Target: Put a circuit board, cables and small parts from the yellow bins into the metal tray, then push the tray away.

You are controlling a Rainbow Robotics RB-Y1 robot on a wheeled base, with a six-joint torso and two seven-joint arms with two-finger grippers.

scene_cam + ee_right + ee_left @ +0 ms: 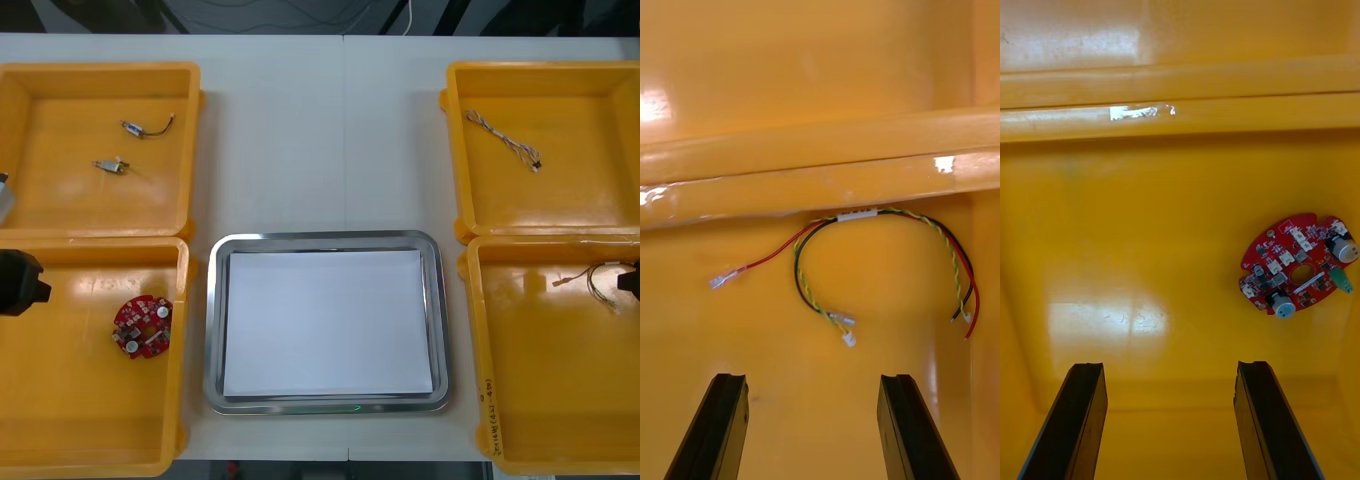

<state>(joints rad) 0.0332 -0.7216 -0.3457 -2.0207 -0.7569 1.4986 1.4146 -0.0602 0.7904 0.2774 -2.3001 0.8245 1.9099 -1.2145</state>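
Observation:
The left gripper grabs the narrow green piece at its edge (1340,280) next, since the round red circuit board spreads wide.
A round red circuit board (142,326) lies in the near left yellow bin (60,440); in the left wrist view the circuit board (1298,264) sits beyond my left gripper (1171,420), off toward one finger's side. The left gripper (18,283) hangs open over that bin's inside. A red and yellow cable (592,281) lies in the near right bin (540,400); the cable (887,262) rests just ahead of my open right gripper (814,424), by the bin's wall. The metal tray (216,330), white inside, stands between the bins.
The far left bin (60,200) holds two small metal parts (146,127) (110,166). A twisted cable (503,139) lies in the far right bin (600,200). Bare table stretches beyond the tray.

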